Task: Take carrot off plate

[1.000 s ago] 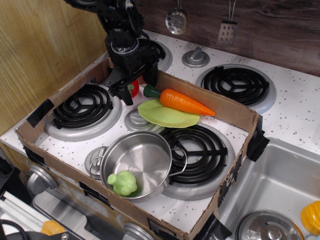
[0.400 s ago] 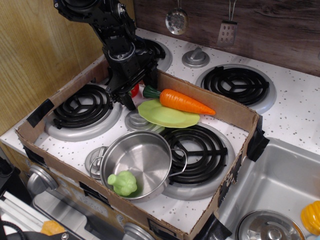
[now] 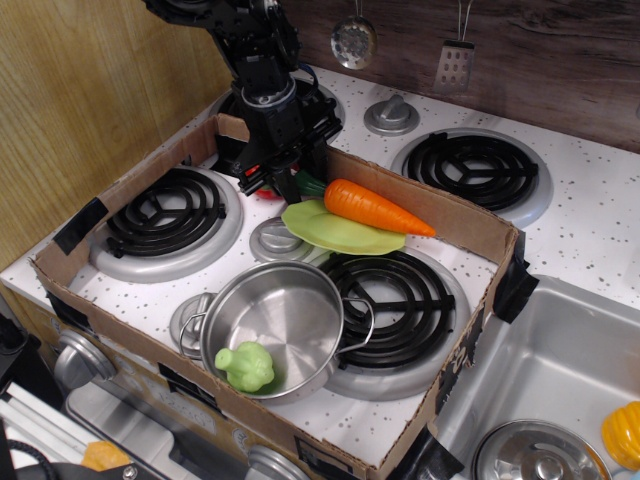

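Observation:
The orange carrot should come off the lime-green plate, so my gripper should grab the carrot next by its green stem end.
The orange carrot lies across the far edge of the lime-green plate, with its tip pointing right and past the rim. Its green stem end is partly hidden behind my black gripper. The gripper hangs down at the carrot's stem end, at the left of the plate, with its fingers mostly closed. One finger is right at the stem. I cannot tell whether it touches the stem. The plate rests on the stove top between the burners.
A red toy peeks out under the gripper. A steel pot with a knobbly green toy stands in front. A low cardboard wall rings the stove area. A sink lies to the right. Utensils hang on the back wall.
My gripper has moved right and back, from beside the red toy to the carrot's stem end. The carrot and plate have shifted slightly to the right.

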`<state>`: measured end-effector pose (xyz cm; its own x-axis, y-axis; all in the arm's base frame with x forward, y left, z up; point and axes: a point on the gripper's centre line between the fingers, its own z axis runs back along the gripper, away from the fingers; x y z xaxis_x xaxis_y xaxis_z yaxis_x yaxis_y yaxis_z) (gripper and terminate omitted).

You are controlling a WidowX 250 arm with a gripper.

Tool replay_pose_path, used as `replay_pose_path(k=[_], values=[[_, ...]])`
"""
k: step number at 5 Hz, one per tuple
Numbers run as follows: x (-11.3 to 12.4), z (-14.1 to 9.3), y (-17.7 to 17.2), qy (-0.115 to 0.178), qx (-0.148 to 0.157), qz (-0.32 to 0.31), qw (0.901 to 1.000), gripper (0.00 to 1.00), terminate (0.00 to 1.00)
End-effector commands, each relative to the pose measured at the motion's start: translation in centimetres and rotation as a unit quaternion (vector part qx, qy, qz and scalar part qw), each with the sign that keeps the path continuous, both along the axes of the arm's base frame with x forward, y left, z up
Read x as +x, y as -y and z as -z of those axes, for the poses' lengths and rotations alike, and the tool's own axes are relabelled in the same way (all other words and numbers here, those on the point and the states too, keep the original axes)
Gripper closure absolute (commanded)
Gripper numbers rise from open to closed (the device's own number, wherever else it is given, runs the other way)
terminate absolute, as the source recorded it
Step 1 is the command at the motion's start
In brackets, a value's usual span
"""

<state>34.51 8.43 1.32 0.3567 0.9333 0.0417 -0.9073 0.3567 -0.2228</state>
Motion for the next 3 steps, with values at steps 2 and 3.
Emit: replay_pose_path(k=[2, 3], values=[[-0.5, -8.6, -1.4, 0.086, 0.071, -0.012, 0.9937, 1.0, 0.0], [-1.5, -8.4, -3.6, 0.072, 0.066, -0.002, 0.9952, 1.0, 0.0]])
